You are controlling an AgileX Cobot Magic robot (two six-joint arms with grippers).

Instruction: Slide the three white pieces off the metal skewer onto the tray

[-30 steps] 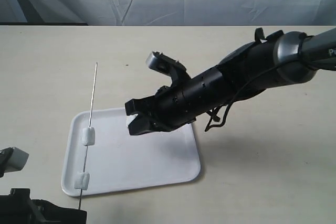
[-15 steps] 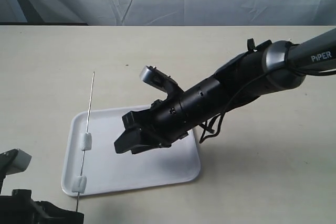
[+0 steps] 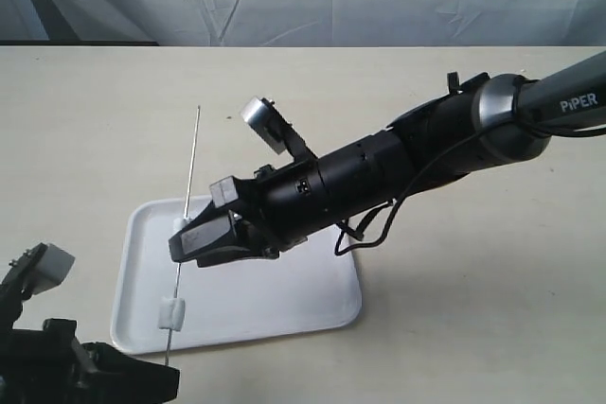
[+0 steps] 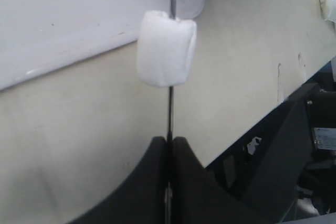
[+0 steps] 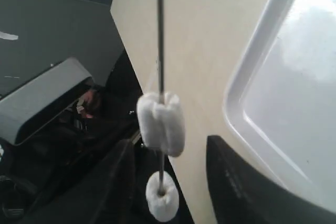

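Observation:
My right gripper grabs the upper white piece by its sides next. Then it slides the piece off the metal skewer (image 3: 192, 163) onto the tray (image 3: 294, 300).
The metal skewer (image 3: 192, 163) slants over the left rim of the white tray (image 3: 294, 300). My left gripper (image 3: 169, 376) is shut on its near end, and the left wrist view shows the jaws pinched on the rod (image 4: 170, 103). Two white pieces are threaded on the skewer. The lower piece (image 3: 171, 313) hangs just beyond my left gripper (image 4: 169, 148) and appears large (image 4: 167, 48) in the left wrist view. The upper piece (image 3: 182, 228) is at the tips of my right gripper (image 3: 187, 245). That gripper (image 5: 168, 187) is open, its fingers astride the skewer (image 5: 159, 35) with a piece (image 5: 162, 199) between them.
My right arm (image 3: 426, 144) lies across the tray from the right and hides much of it. The tray's rim (image 5: 247, 77) is close beside the right fingers. The beige tabletop (image 3: 85, 120) spreads all round, its front edge near my left gripper.
My right gripper has opened and swung left and down to the skewer, now straddling it. The skewer's far tip has tilted to the right, and the left arm has shifted slightly.

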